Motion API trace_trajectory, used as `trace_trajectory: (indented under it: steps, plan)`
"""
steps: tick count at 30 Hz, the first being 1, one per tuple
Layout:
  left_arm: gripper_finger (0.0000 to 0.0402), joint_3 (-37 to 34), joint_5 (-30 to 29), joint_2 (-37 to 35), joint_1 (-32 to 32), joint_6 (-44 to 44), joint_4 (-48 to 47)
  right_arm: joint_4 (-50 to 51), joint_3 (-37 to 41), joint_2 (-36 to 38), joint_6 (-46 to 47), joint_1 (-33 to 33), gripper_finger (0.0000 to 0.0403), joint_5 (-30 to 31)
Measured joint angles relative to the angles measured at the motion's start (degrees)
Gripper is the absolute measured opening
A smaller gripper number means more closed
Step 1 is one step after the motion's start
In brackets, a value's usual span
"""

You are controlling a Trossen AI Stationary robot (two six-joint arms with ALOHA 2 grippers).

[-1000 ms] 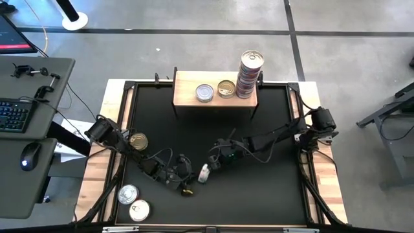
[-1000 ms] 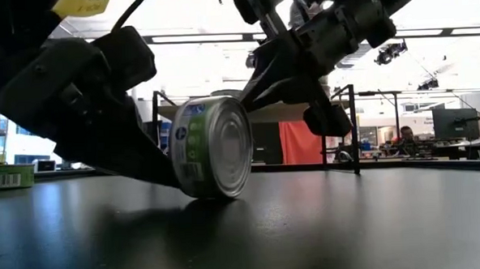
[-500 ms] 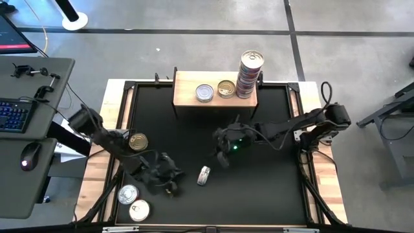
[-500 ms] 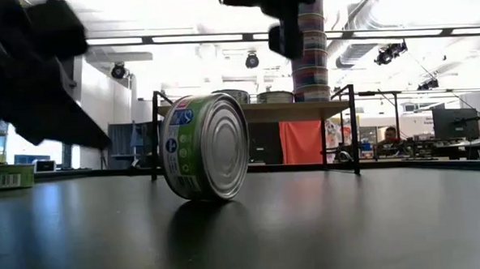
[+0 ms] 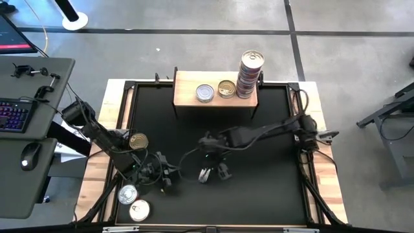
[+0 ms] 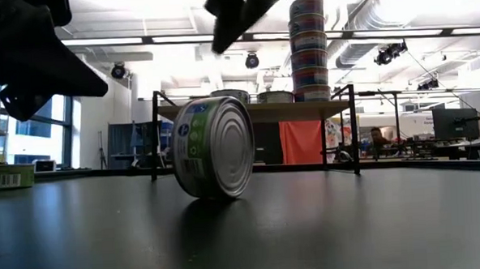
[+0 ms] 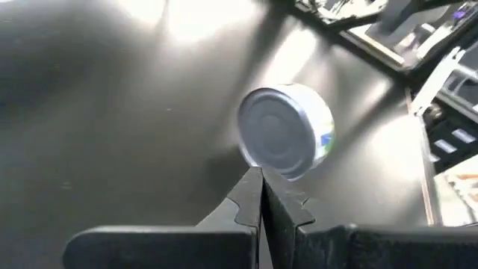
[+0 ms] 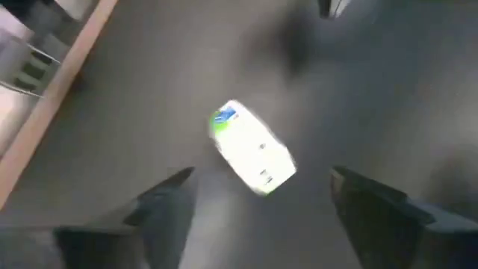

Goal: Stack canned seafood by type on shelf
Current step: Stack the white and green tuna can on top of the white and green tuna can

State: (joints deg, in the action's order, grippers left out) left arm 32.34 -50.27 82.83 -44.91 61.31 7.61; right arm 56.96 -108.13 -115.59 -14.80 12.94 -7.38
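Observation:
The tin has flat round ends, and my right gripper will grab it by them next. Then I can stack the tin by type on the shelf.
One tin of canned seafood [image 5: 205, 175] [image 6: 215, 148] stands on its rim on the black table, lid facing sideways. My right gripper [image 5: 214, 172] [image 8: 261, 196] hovers above it, open, one finger on each side and clear of it. My left gripper [image 5: 164, 178] [image 7: 261, 196] is shut and raised off the table to the tin's left [image 7: 286, 132], a short way off. The shelf [image 5: 187, 87] [image 6: 255, 111] at the far edge carries a silver-topped tin [image 5: 204, 93], a gold-topped tin [image 5: 226, 88] and a tall stack of tins [image 5: 250, 74] [image 6: 307, 46].
A gold-topped tin [image 5: 138, 140] lies at the table's left side. Two silver-topped tins [image 5: 127, 194] [image 5: 139, 209] rest at the near left corner. Cables trail from both arms across the mat. A desk with a keyboard [image 5: 14, 115] stands left of the table.
My right gripper rose away from the tin a little to the right, then came back over it and opened. My left gripper drew back toward the table's left edge. The tin stays standing on its rim in about the same place.

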Motion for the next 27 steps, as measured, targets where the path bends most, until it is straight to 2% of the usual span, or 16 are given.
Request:
trace_trajectory:
  steps: [3,6,17,22,27]
  plan:
    - [0.0000,0.03,-0.71,0.14,-0.19,0.08,0.05,3.50,-4.38,-3.92,-6.23,0.91,0.0325,1.69]
    - [0.0000,0.06,-1.08,0.04,-0.29,0.07,0.12,3.81,-5.47,-6.46,-9.80,1.75,0.0328,2.53]
    - [0.0000,0.07,-1.95,-0.03,-0.28,-0.50,-0.14,2.00,-5.32,-12.74,-13.21,2.18,0.0294,5.99]
    - [0.0000,0.07,-1.93,-0.03,-0.28,-0.47,-0.05,1.89,-5.31,-13.16,-13.18,2.48,0.0236,6.67]
    - [0.0000,0.07,-2.55,-0.03,-0.23,-2.07,-0.22,3.62,-7.34,-13.25,-11.20,3.40,0.0121,10.25]
